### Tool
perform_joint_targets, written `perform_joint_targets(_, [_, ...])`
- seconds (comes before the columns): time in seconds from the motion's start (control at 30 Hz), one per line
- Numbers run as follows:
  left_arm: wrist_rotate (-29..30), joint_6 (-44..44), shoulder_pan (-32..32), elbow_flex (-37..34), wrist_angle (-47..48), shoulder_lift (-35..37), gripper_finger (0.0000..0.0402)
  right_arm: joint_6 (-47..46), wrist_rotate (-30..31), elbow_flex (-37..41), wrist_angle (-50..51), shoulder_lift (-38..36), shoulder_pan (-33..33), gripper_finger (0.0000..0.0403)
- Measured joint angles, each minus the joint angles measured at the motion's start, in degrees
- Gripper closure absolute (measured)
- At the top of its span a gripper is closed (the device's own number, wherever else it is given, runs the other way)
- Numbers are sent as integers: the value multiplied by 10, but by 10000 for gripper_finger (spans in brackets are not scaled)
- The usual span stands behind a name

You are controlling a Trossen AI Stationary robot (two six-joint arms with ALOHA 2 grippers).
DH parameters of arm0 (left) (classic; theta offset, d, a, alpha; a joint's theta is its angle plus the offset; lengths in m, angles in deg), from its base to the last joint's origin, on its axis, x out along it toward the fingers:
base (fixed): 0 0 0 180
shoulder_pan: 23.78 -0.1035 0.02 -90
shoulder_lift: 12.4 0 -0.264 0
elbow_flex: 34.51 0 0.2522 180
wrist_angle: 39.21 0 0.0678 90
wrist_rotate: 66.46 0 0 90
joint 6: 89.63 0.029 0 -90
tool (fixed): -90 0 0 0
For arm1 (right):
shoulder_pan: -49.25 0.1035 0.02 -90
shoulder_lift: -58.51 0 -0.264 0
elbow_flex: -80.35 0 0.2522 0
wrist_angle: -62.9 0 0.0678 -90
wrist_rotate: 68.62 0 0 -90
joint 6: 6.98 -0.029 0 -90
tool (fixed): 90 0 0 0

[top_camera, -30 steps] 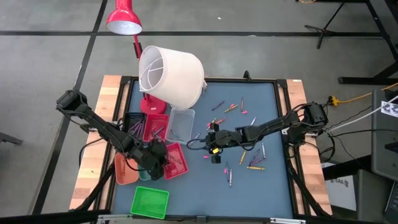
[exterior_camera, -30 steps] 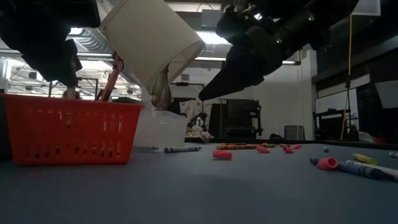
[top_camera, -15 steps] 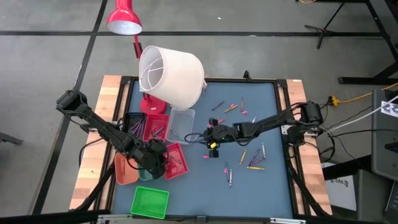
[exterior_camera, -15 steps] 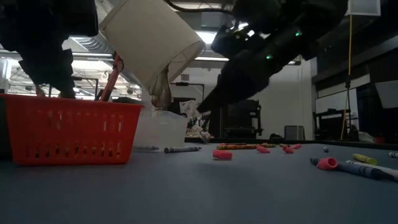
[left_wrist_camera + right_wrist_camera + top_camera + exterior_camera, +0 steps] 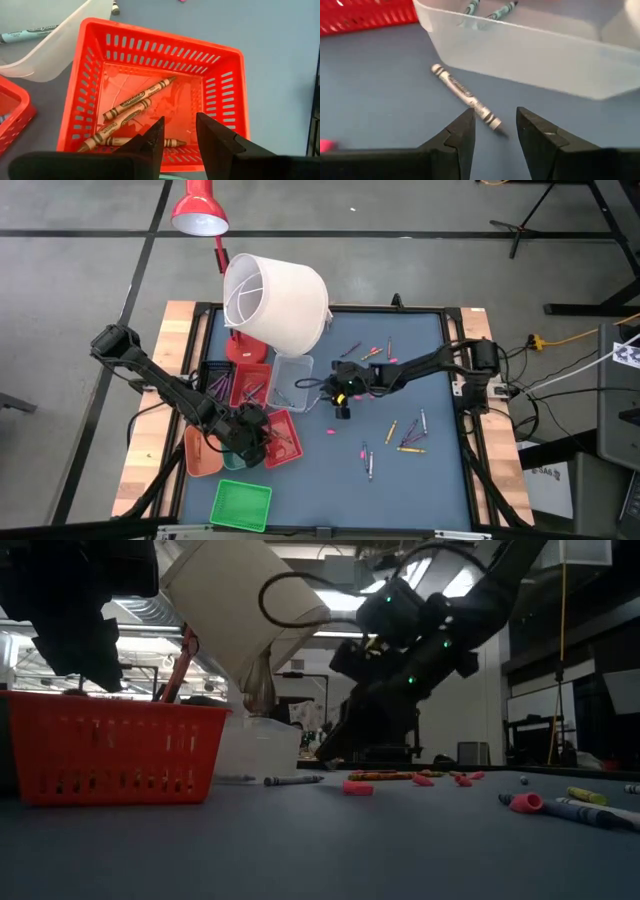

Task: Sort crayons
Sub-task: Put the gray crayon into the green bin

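My right fingertips are above the table, higher than the crayon's dark point (image 5: 502, 131). My right gripper needs to go lower before it closes on the grey crayon (image 5: 465, 97).
My right gripper (image 5: 495, 130) is open and empty, low over the blue table. A grey crayon (image 5: 465, 97) lies flat on the table just ahead of its fingertips, beside the clear tray (image 5: 530, 55). The low view also shows this crayon (image 5: 293, 780) and the gripper (image 5: 325, 750) above it. My left gripper (image 5: 179, 132) is open and empty above a red basket tray (image 5: 80, 95) that holds several brown crayons (image 5: 145, 95). More crayons (image 5: 405, 435) lie loose on the table's right half.
A white lampshade (image 5: 275, 300) lies tipped at the table's far left, by a red lamp (image 5: 200, 210). Other small trays (image 5: 248, 385) stand left of the clear tray, and a green one (image 5: 240, 505) stands at the near edge. Pink stubs (image 5: 331, 433) are scattered mid-table.
My right gripper has gone toward the table's far edge and a little to the left, toward the clear tray, and has come down low over the grey crayon.
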Motion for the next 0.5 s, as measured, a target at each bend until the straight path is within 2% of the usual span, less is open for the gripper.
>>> perform_joint_targets(0.13, [0,0,0,0,1,0,307,42,-3,0,-21,23,-3,260])
perform_joint_targets(0.5, [1,0,0,0,0,0,307,45,-18,-2,-33,51,-3,260])
